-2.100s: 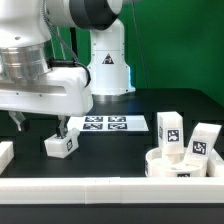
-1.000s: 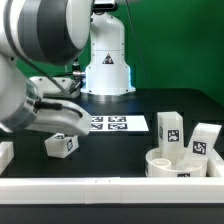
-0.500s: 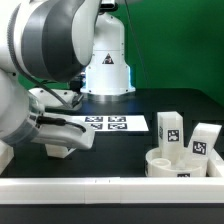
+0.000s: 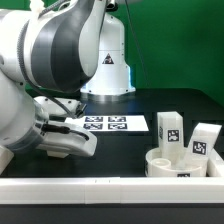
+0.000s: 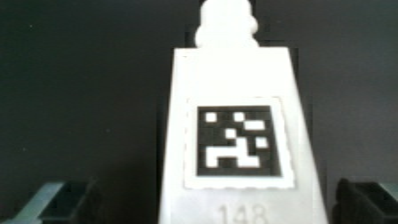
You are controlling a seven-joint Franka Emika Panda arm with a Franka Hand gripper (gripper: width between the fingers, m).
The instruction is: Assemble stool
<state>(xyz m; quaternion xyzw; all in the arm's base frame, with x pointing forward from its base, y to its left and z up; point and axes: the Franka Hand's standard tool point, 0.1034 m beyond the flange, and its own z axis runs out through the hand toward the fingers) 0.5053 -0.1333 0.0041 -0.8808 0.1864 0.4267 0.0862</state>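
The gripper's dark fingers are on either side of the white stool leg and would hold it if they closed now, so the gripper needs to close on the leg.
In the wrist view a white stool leg (image 5: pixel 231 120) with a black-and-white tag lies on the black table, its peg end pointing away. My gripper (image 5: pixel 206 205) is open and straddles it, one dark fingertip (image 5: pixel 54 202) on each side with a gap to the leg. In the exterior view my arm (image 4: pixel 60 110) hides this leg and the fingers at the exterior view's left. The round seat (image 4: pixel 185 166) sits at the front right. Two more tagged legs (image 4: pixel 169 128) (image 4: pixel 203 141) stand in it, one upright and one leaning.
The marker board (image 4: pixel 105 124) lies flat mid-table in front of the robot base (image 4: pixel 105 65). A long white border bar (image 4: pixel 110 190) runs along the front edge. A short white bar end (image 4: pixel 5 158) shows at the exterior view's left edge.
My arm has swung down and over the lying leg at the exterior view's left. The leg, visible before, is now hidden behind the arm. The seat and the other legs have not moved.
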